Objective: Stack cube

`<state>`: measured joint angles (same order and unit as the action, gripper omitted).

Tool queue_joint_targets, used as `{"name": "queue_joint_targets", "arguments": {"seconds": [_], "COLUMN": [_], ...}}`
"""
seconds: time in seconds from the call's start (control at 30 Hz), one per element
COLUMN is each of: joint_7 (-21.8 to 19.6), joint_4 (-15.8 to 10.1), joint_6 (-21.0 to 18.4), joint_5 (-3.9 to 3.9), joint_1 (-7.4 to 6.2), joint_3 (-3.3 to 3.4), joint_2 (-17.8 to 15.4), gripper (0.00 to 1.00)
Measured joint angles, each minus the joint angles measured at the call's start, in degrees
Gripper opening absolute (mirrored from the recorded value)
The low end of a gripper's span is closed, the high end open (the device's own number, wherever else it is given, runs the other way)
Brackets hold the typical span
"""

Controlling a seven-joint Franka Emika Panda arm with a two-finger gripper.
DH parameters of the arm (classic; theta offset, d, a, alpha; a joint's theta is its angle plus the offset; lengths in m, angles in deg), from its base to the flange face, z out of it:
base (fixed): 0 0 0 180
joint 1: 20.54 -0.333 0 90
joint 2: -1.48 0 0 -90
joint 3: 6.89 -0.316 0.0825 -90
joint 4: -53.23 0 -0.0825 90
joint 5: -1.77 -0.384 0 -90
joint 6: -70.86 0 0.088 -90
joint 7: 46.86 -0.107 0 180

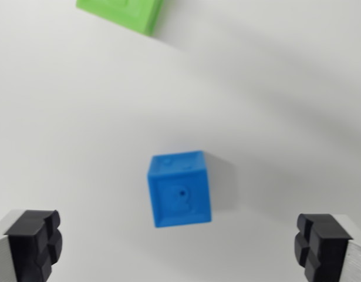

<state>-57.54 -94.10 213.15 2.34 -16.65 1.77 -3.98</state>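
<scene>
I will next grab the opposite sides of the blue cube [180, 189] with my gripper. Then I will stack the blue cube on the green cube [122, 13].
A blue cube [180, 189] rests on the white surface near the middle of the wrist view, slightly turned, with an embossed mark on its near face. A green cube [122, 13] lies at the top edge, cut off by the frame. My gripper [179, 249] is open, its two black fingertips [34, 241] at the lower left and lower right corners. The blue cube sits between the fingers' lines, a little beyond the tips. Nothing is held.
The white tabletop [274, 106] fills the rest of the view, with soft grey shadows across the upper right.
</scene>
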Motion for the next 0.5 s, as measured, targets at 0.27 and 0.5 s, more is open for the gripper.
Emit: {"name": "queue_joint_targets", "arguments": {"seconds": [0.27, 0.5], "joint_7": [5.5, 10.4], "joint_4": [-4.3, -7.7], "joint_6": [4.1, 7.8], "joint_5": [0.43, 0.88], "joint_1": [0.86, 1.62], "joint_3": [1.23, 2.44], "joint_2": [0.0, 0.6], "gripper": [1.00, 1.00]}}
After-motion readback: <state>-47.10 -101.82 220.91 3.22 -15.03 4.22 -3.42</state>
